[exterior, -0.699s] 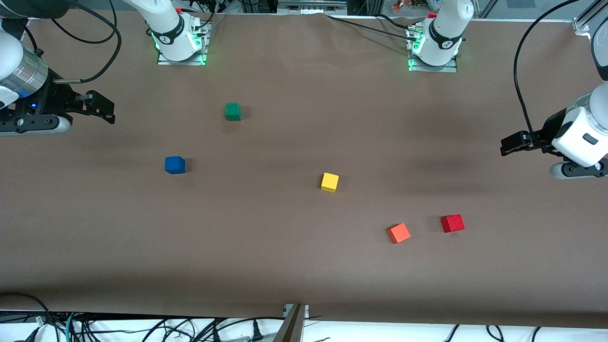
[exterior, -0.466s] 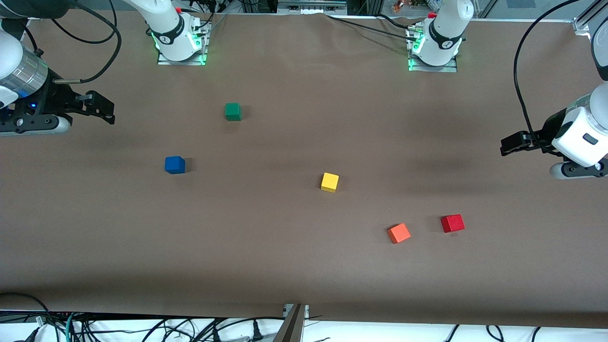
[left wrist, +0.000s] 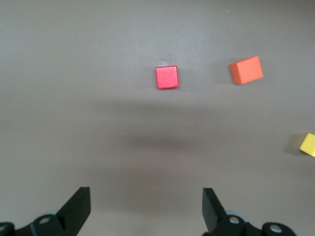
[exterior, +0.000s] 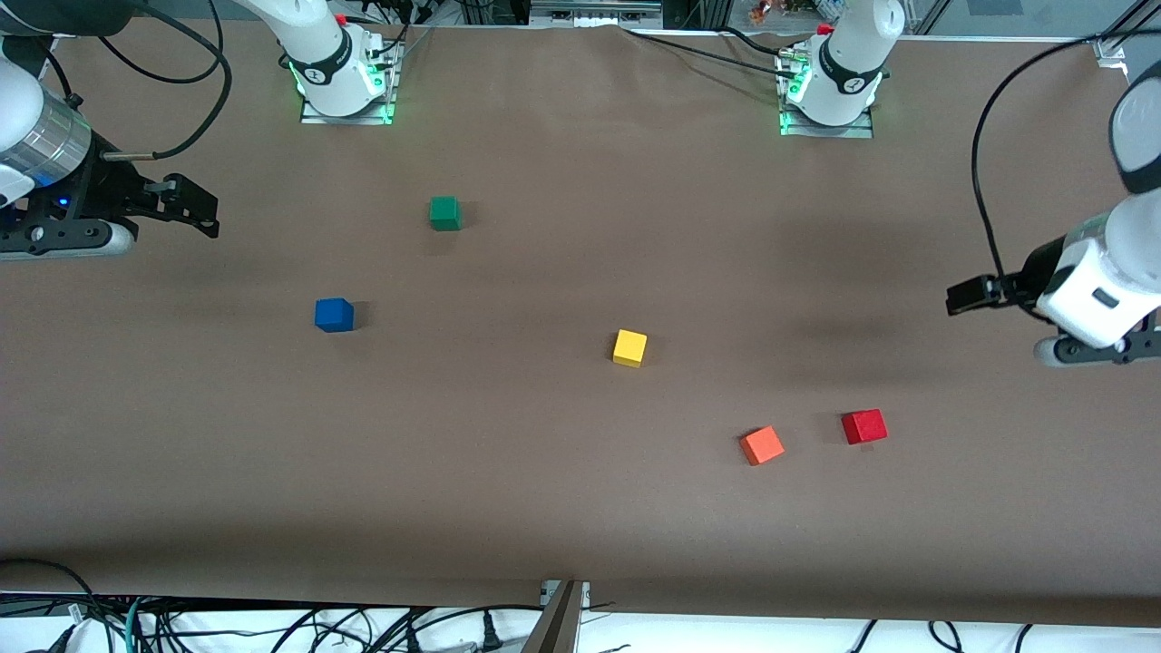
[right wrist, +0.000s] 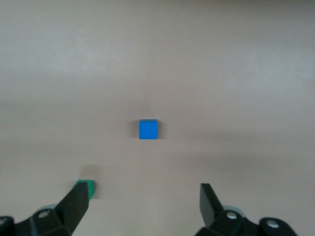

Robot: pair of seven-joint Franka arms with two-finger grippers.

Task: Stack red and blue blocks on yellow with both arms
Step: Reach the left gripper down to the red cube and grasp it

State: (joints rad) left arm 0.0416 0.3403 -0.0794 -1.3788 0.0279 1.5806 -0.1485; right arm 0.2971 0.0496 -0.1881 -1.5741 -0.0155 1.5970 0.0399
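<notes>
My left gripper should grab the red block's opposite sides next, to stack the red block point(exterior: 864, 426) on the yellow block point(exterior: 629, 348).
The yellow cube point(exterior: 629, 347) sits on the brown table near its middle; its edge shows in the left wrist view point(left wrist: 309, 144). The red cube point(exterior: 863, 426) lies nearer the front camera, toward the left arm's end, also in the left wrist view point(left wrist: 167, 77). The blue cube point(exterior: 334, 315) lies toward the right arm's end, also in the right wrist view point(right wrist: 148, 130). My left gripper point(exterior: 960, 297) point(left wrist: 146, 206) hangs open and empty over bare table at the left arm's end. My right gripper point(exterior: 201, 209) point(right wrist: 142, 204) hangs open and empty at the right arm's end.
An orange cube point(exterior: 762, 445) lies beside the red one, toward the table's middle, also in the left wrist view point(left wrist: 246, 70). A green cube point(exterior: 444, 213) lies farther from the front camera than the blue one, also in the right wrist view point(right wrist: 90, 187). Cables hang past the table's front edge.
My left gripper has shifted a little toward the front camera and the table's middle. The right arm and all cubes have not moved.
</notes>
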